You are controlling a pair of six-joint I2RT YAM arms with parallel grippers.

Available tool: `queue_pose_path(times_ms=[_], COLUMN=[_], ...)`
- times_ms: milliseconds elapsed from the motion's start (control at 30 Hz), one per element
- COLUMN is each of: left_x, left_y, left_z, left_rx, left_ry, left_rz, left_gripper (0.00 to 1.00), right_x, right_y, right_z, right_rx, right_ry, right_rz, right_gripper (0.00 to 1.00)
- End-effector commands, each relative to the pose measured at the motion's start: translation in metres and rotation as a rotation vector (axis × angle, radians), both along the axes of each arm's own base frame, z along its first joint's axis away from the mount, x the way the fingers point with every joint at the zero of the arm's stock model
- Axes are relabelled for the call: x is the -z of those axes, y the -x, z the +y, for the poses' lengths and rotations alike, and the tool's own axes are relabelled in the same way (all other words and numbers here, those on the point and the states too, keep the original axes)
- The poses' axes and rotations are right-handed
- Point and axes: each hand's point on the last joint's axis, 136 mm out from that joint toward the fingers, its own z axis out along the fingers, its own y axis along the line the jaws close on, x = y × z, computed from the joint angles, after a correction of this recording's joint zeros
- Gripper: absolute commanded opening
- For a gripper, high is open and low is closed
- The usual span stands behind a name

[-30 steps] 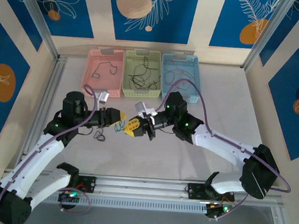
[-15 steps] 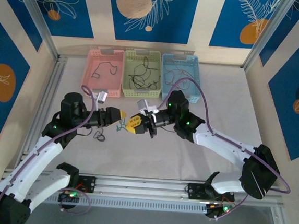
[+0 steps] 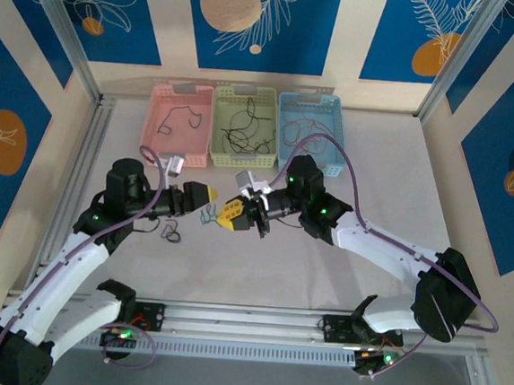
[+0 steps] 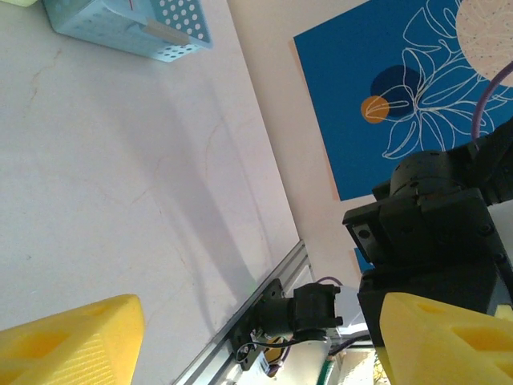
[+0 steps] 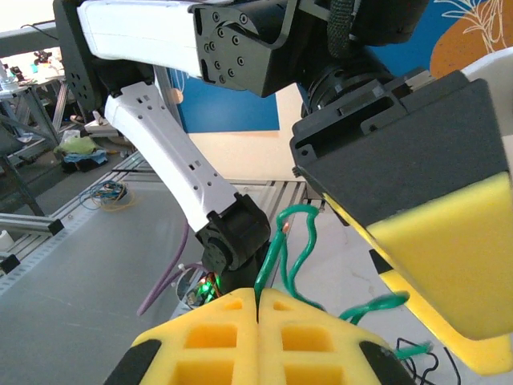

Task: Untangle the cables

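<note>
My left gripper will grab the free curl of the green cable next, so that my right gripper can let go and my left one can carry the cable to the pink basket.
My right gripper (image 3: 225, 217) (image 5: 258, 309) is shut on a thin green cable (image 5: 298, 241), which curls up from between its yellow pads. The same green cable (image 3: 208, 215) hangs in the small gap between the two grippers at table centre-left. My left gripper (image 3: 206, 200) (image 4: 256, 345) stands open just left of it, its yellow fingers (image 4: 72, 341) wide apart with nothing between them. One of its fingers (image 5: 449, 257) shows close beside the green cable. A few small black cable loops (image 3: 171, 233) lie on the table below the left gripper.
Three baskets stand in a row at the back: pink (image 3: 153, 129), pale green (image 3: 245, 91) and blue (image 3: 337, 136), each with loose thin cables inside. The blue basket (image 4: 120, 24) is also in the left wrist view. Aluminium rails border the table.
The left gripper's jaws have spread wide apart and drawn slightly back to the left. The right gripper has barely moved and keeps its hold on the green cable.
</note>
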Motion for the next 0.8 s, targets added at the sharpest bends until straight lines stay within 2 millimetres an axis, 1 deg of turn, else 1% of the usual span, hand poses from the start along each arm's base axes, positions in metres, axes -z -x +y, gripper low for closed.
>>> queue_pose_path(times_ms=[0,67,200,333,400,500,667,767], left_x=[-0.019,-0.02,-0.013,-0.006,0.0,0.004,-0.002,-0.001], left_y=[-0.002,0.001,0.013,0.022,0.022,0.021,0.02,0.021], left_z=[-0.004,-0.006,-0.008,-0.007,-0.007,-0.008,-0.011,-0.015], left_rx=[0.01,0.035,0.079,0.095,0.098,0.098,0.107,0.122], left_ry=[0.036,0.05,0.061,0.071,0.07,0.077,0.095,0.107], left_rz=[-0.059,-0.06,-0.046,-0.033,-0.016,-0.008,-0.021,-0.016], left_gripper=[0.76,0.71,0.61,0.61,0.59,0.53,0.45,0.37], right_x=[-0.004,-0.004,-0.007,-0.008,-0.007,-0.006,-0.004,-0.003], right_y=[0.002,0.0,-0.005,-0.008,-0.007,-0.007,-0.008,-0.01], right_z=[-0.001,-0.001,-0.001,0.0,0.0,0.0,0.0,0.001], right_rx=[-0.016,-0.003,0.012,0.014,0.011,0.013,0.018,0.031], right_ry=[0.004,0.001,-0.006,-0.007,-0.005,-0.006,0.0,0.002], right_rz=[0.007,0.003,-0.002,0.001,0.003,0.005,0.009,0.009], right_gripper=[0.0,0.0,0.0,0.0,0.0,0.0,0.0,0.0])
